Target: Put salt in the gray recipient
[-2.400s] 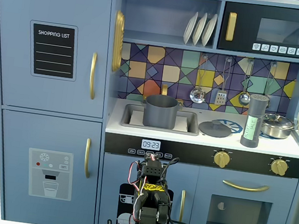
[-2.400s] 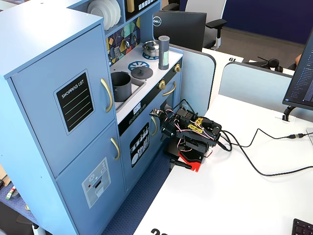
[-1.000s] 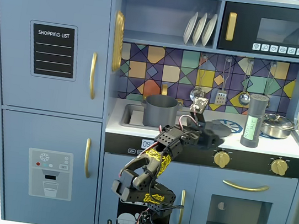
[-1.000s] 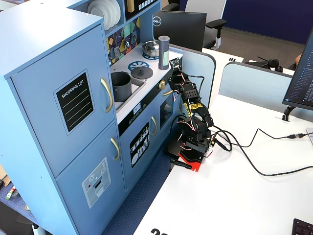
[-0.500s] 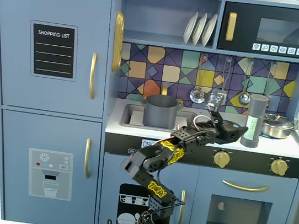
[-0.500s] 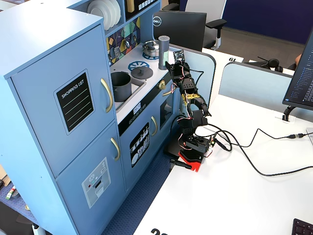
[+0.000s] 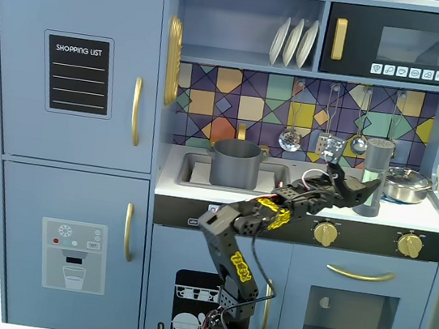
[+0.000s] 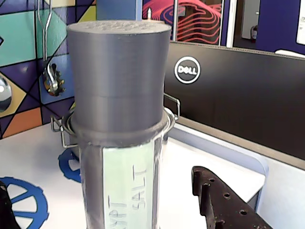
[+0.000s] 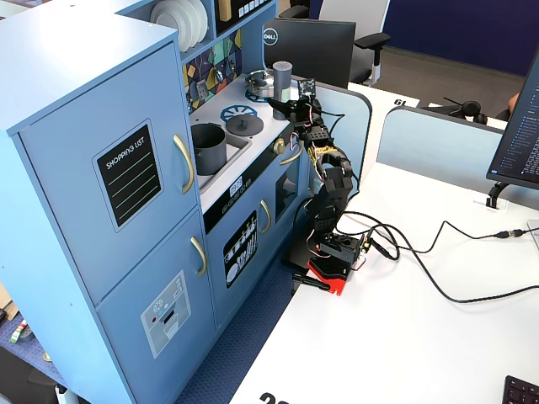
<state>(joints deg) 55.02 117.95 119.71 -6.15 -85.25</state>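
I will grab the tall gray shaker by its upright body next, so that I can put salt in the gray recipient.
The salt, a tall gray shaker with a pale green "SALT" label, stands upright on the white countertop at the right. My gripper is open, with one dark finger to the shaker's right and the other just showing at the lower left edge of the wrist view. The jaws flank the shaker's lower part with a gap on the right. The gray recipient, a matte pot with side handles, sits in the sink to the left.
A shiny steel pan stands right behind the shaker. A flat gray lid lies between sink and shaker. Utensils hang on the tiled back wall. A Dell monitor stands beyond the counter's right end.
The arm unfolded from its low resting pose, rose and reached right across the counter. Its open jaws now stand on both sides of the salt shaker.
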